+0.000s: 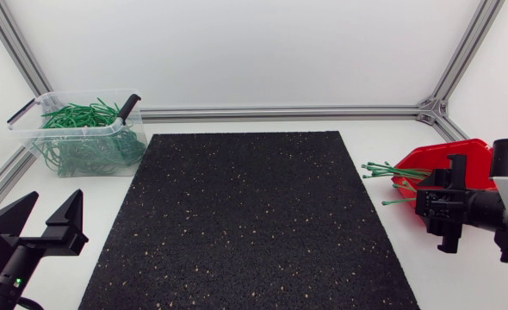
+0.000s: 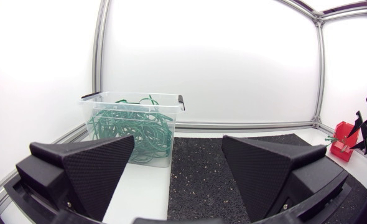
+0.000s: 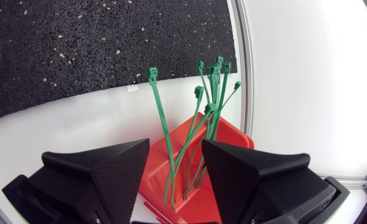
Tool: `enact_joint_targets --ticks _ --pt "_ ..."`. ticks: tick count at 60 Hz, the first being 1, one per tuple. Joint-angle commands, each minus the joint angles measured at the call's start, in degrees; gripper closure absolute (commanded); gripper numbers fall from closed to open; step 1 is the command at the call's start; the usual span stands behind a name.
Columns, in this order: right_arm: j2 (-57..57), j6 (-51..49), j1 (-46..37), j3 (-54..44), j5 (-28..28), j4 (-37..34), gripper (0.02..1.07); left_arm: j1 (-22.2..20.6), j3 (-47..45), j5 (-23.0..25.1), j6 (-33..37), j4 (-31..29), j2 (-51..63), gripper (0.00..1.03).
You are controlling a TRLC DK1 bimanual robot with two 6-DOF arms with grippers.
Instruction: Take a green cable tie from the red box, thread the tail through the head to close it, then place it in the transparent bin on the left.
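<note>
My right gripper grabs the tie by its strap (image 3: 163,121) next, which leaves the green cable tie's head (image 3: 152,74) free to thread the tail through.
The red box (image 1: 435,159) stands upright at the table's right side, with several green cable ties (image 1: 392,172) sticking out of it toward the black mat. My right gripper (image 1: 448,205) hovers over the box mouth, open. In the right wrist view the ties (image 3: 162,118) rise out of the red box (image 3: 230,134) between the spread fingers of the right gripper (image 3: 176,155), and neither finger clamps them. My left gripper (image 1: 54,202) is open and empty at the front left. The transparent bin (image 1: 69,129), holding many closed green ties, stands at the back left, ahead of the left gripper (image 2: 177,155).
A black speckled mat (image 1: 254,215) covers the middle of the table. An aluminium frame rail (image 1: 280,112) runs along the back edge. The bin (image 2: 130,96) has black handles on both ends. From the left wrist view the red box (image 2: 344,140) is far across the mat.
</note>
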Motion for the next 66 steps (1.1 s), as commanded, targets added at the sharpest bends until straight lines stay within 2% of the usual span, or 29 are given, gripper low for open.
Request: enact_joint_targets --ticks 1,26,35,41,57,66 --pt "-1.0 -1.7 -0.8 0.6 -0.7 -1.4 0.32 0.0 -2.2 -0.3 -1.2 -1.5 -0.4 0.05" --pt "-7.1 -1.4 2.9 -5.2 0.7 -4.6 0.34 0.1 -2.2 -0.5 -1.2 -1.5 -0.4 0.05" --pt "-6.5 -0.3 5.3 -6.8 2.0 -2.6 0.34 0.0 -2.2 -0.5 -1.2 -1.5 -0.4 0.05" --pt "-4.1 0.2 6.5 -6.7 2.5 -0.3 0.45 0.0 -2.2 -0.5 -1.2 -1.5 -0.4 0.05" --pt "5.2 0.9 7.9 -5.1 5.0 9.3 0.45 0.2 -2.2 -0.5 -1.2 -1.6 -0.3 0.05" --pt "8.3 1.2 7.9 -3.9 5.4 12.0 0.45 0.4 -2.2 -0.5 -1.2 -1.6 -0.3 0.05"
